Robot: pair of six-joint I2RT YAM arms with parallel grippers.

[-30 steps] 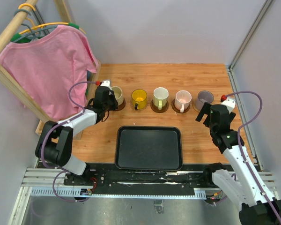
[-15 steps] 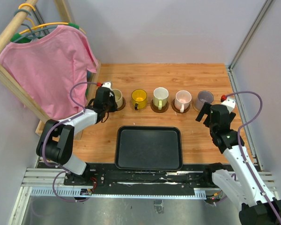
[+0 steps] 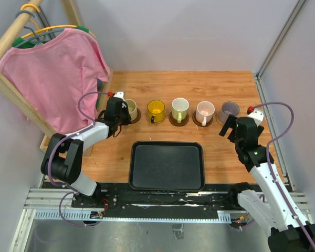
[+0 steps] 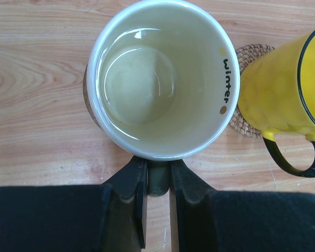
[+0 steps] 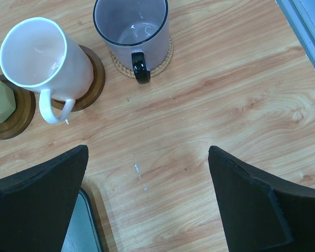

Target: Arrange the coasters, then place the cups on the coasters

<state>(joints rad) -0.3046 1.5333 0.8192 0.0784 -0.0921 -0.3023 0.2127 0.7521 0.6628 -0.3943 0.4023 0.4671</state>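
The dark coaster lies beneath the cream cup, so the cup would stay upright on it. It is now time for my left gripper to open.
Five cups stand in a row, each on a coaster: cream (image 3: 130, 108), yellow (image 3: 156, 110), pale green (image 3: 179, 108), pink (image 3: 205, 111) and grey-purple (image 3: 230, 109). My left gripper (image 3: 119, 111) is shut on the cream cup's handle (image 4: 158, 178), and the cup (image 4: 163, 79) stands upright on a dark coaster (image 4: 87, 100). Next to it the yellow cup (image 4: 283, 89) rests on a tan woven coaster (image 4: 247, 123). My right gripper (image 5: 148, 152) hangs open over bare wood, in front of the pink cup (image 5: 39, 58) and the grey-purple cup (image 5: 134, 29).
A black rectangular tray (image 3: 167, 165) lies between the arms, in front of the row. A wooden rack with a pink shirt (image 3: 52, 79) stands at the left, close to my left arm. A metal frame rail (image 3: 262, 89) borders the table's right edge.
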